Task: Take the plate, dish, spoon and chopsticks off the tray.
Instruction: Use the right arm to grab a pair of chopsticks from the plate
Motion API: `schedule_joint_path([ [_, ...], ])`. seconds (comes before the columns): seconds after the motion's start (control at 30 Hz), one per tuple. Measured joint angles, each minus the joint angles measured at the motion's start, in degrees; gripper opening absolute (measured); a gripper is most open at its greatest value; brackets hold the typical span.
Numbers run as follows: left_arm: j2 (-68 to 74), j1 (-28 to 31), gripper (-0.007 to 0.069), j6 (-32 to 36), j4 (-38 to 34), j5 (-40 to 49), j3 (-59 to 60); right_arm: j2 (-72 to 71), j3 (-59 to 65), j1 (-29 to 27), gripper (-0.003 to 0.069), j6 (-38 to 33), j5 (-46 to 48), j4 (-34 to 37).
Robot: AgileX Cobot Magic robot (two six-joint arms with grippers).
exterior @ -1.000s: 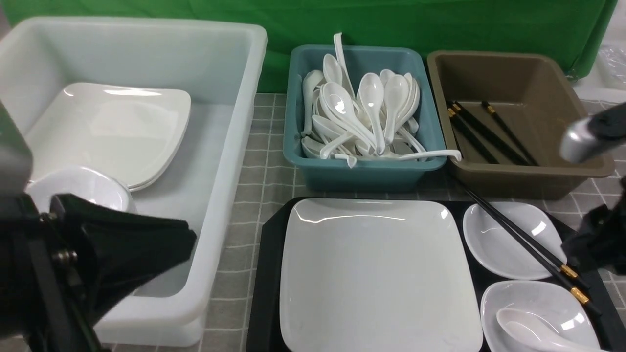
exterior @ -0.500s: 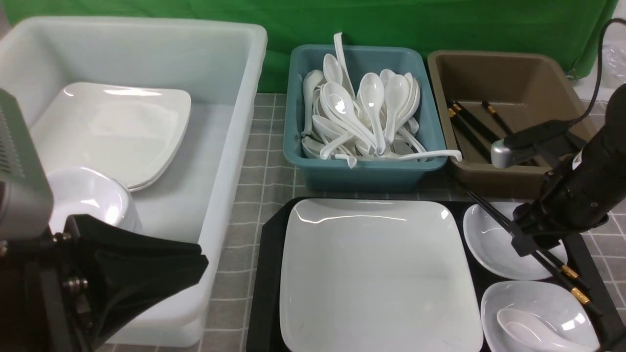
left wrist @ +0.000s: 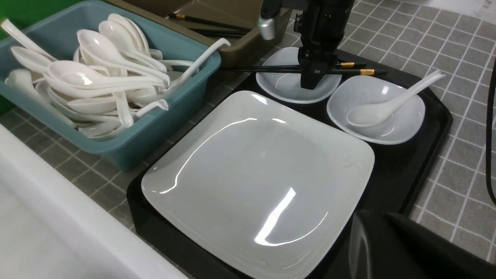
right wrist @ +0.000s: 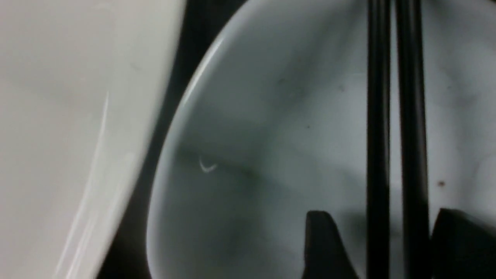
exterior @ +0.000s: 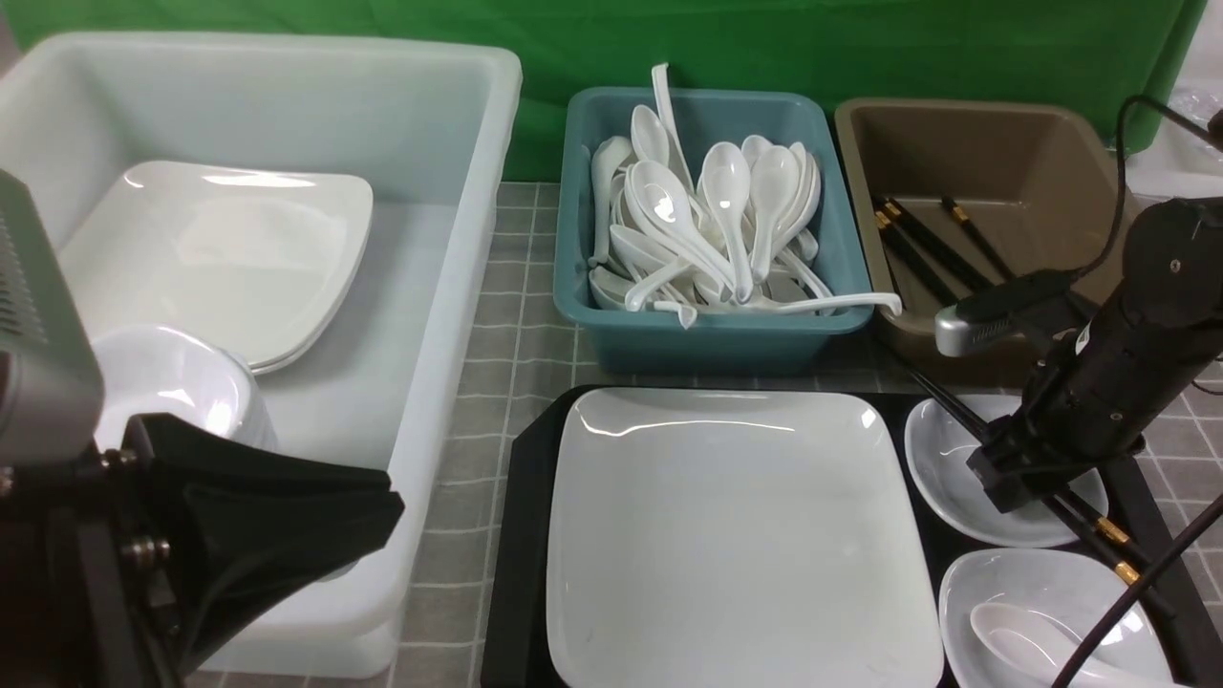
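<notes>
My right gripper will take hold of the pair of chopsticks by their black middle parts, and then I will clear the chopsticks into the brown bin.
The black tray [exterior: 521,535] holds the white square plate [exterior: 736,535] and two small white dishes. The chopsticks [exterior: 955,411] lie across the far dish [exterior: 946,468]. The spoon [exterior: 1022,645] rests in the near dish [exterior: 1051,592]. My right gripper [exterior: 1013,483] is down over the far dish, open, with both chopsticks [right wrist: 378,116] between its fingers [right wrist: 321,244]; there is a gap on one side. The left wrist view shows the same right gripper [left wrist: 314,83] astride the chopsticks [left wrist: 271,69]. My left gripper [exterior: 377,502] is shut and empty, held high by the white tub.
A big white tub [exterior: 478,191] at the left holds square plates and a bowl. Behind the tray, a teal bin [exterior: 707,334] is full of white spoons and a brown bin [exterior: 1013,354] holds black chopsticks. A black cable [exterior: 1137,592] crosses the near dish.
My right arm has swung in from the right edge and come down over the far dish, its fingers now astride the chopsticks. The left gripper has barely shifted.
</notes>
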Motion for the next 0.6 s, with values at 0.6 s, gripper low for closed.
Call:
schedule_joint_path([
  [0.6, 0.0, 0.0, 0.002, 0.1, -0.1, -9.8, 0.0, -7.9, 0.0, 4.1, 0.0136, -19.6, 10.2, 0.6],
])
